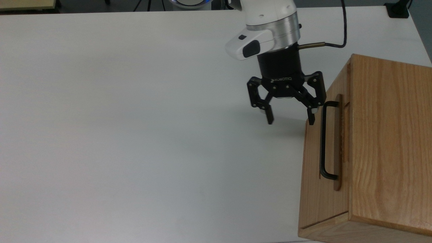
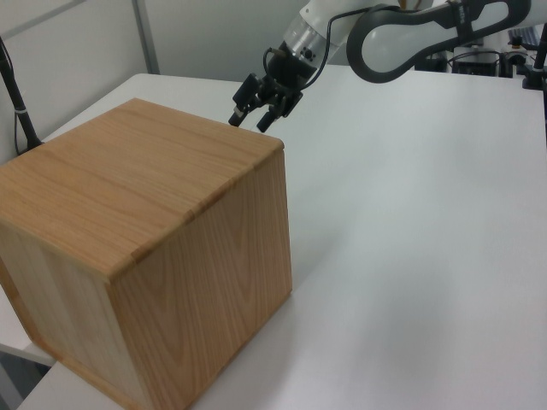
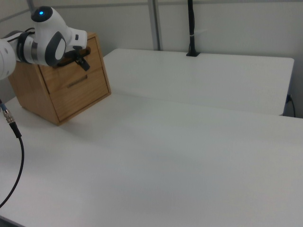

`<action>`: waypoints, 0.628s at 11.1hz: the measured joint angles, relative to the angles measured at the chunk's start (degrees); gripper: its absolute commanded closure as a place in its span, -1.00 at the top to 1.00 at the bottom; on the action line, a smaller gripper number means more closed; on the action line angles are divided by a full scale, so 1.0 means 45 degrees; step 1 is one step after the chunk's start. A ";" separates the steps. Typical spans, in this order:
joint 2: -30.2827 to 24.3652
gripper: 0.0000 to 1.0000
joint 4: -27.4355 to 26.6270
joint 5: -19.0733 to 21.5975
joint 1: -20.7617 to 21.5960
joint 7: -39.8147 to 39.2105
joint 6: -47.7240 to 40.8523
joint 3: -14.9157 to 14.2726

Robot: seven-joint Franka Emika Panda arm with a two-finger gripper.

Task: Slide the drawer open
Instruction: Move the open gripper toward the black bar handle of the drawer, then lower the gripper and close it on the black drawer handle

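Observation:
My gripper grabs the drawer [image 1: 312, 158] by its handle next, to slide it open out of the oak cabinet.
The drawer [image 1: 312, 158] is a light oak front panel with a long black bar handle [image 1: 323, 141], closed in its oak cabinet [image 1: 388, 135] at the top view's right. My gripper [image 1: 290, 120] hangs open, pointing down, just left of the handle's upper end in the top view. One fingertip [image 1: 311, 120] is beside the bar; I cannot tell whether it touches. In the left view the gripper [image 2: 248, 125] hovers past the cabinet's [image 2: 145, 239] far top corner. In the right view the gripper [image 3: 81, 60] is at the cabinet's [image 3: 71, 94] upper front, and the wrist hides part of it.
The cabinet stands on a wide white table [image 1: 135, 135], open to the top view's left. A black mount [image 1: 397, 10] sits at the top view's upper right corner. A black post [image 3: 191, 28] rises at the far edge in the right view. A lower panel's handle [image 3: 75, 83] shows there.

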 measured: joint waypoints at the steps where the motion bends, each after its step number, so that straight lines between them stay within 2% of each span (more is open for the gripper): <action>1: 0.0048 0.16 0.0077 0.0000 0.0000 0.0131 0.0088 0.0126; 7: 0.0578 0.16 0.0731 -0.0003 0.0249 0.0812 0.0349 0.0471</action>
